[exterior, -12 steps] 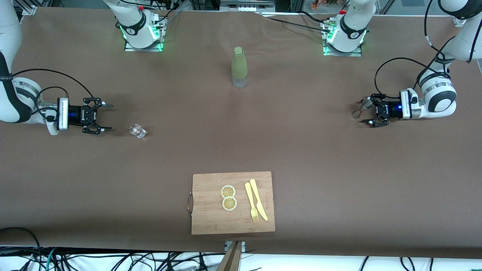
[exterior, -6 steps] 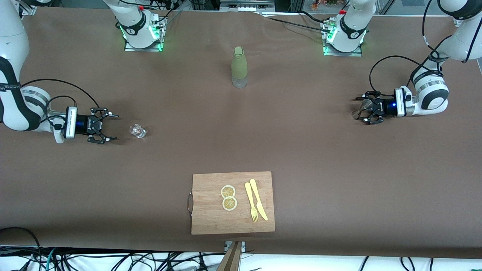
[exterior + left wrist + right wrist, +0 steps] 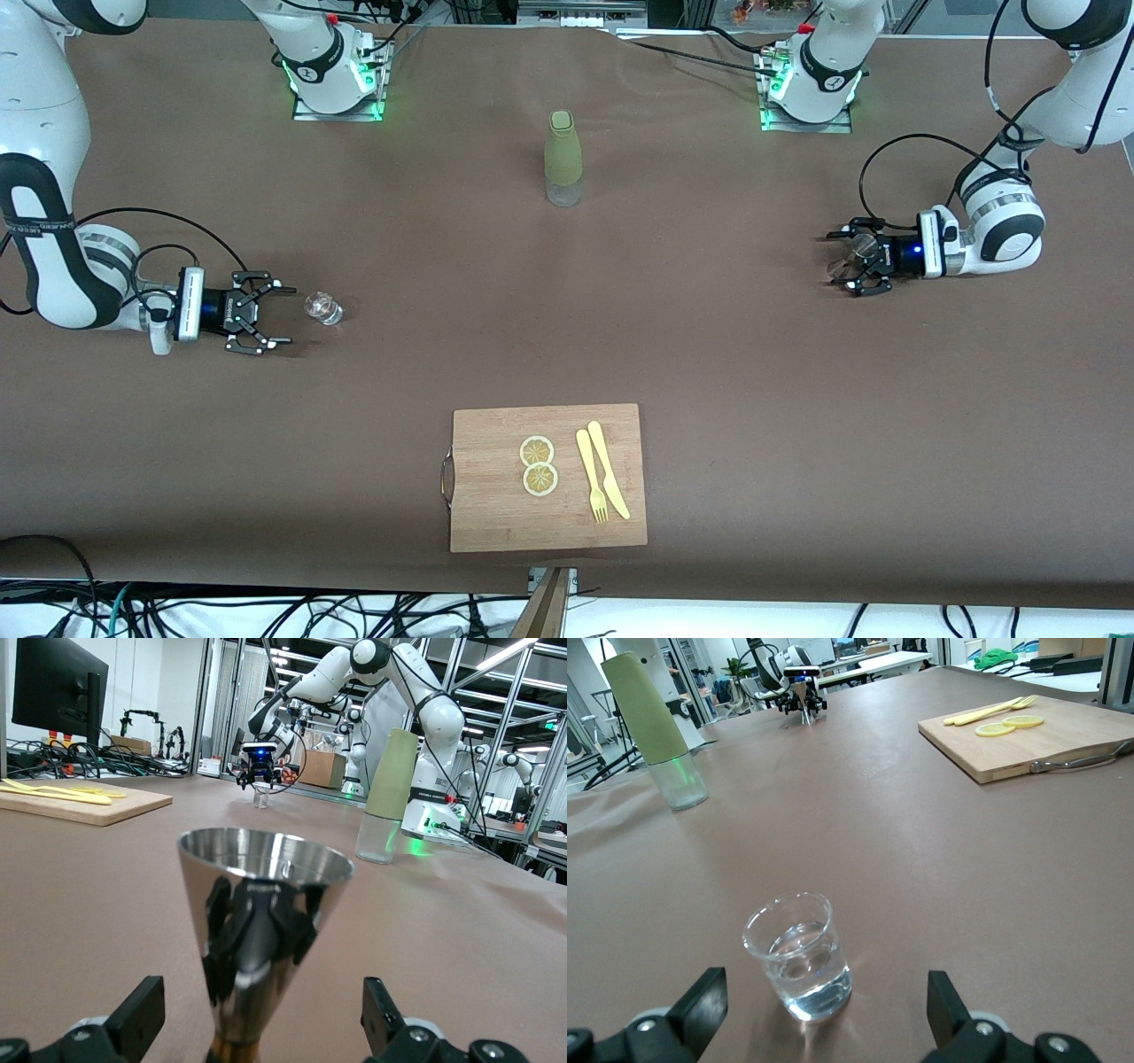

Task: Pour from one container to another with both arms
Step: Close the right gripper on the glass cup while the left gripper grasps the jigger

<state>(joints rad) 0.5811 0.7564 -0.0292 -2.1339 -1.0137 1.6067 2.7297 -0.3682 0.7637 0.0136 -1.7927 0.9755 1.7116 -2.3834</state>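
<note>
The jigger's narrow middle [image 3: 236, 1035] is between the open fingers of my left gripper in the left wrist view. My left gripper should close on the jigger.
A small clear glass [image 3: 323, 307] holding water stands toward the right arm's end of the table. My right gripper [image 3: 285, 315] lies low just short of it, open; in the right wrist view the glass [image 3: 799, 957] sits slightly ahead of the spread fingers [image 3: 704, 999], untouched. Toward the left arm's end stands a shiny metal cone-shaped jigger [image 3: 840, 265]. My left gripper [image 3: 836, 259] is open with a finger on each side of it. In the left wrist view the jigger [image 3: 261, 921] rises between the fingers [image 3: 379, 1014] with gaps on both sides.
A green-sleeved bottle [image 3: 563, 159] stands mid-table near the bases. A wooden cutting board [image 3: 496, 505] with two lemon slices [image 3: 538, 464], a yellow fork [image 3: 591, 487] and knife [image 3: 609, 478] lies nearest the front camera, at the table's edge.
The right gripper has slid along the table toward the glass. The left gripper has advanced until its open fingers flank the jigger. Neither container has moved.
</note>
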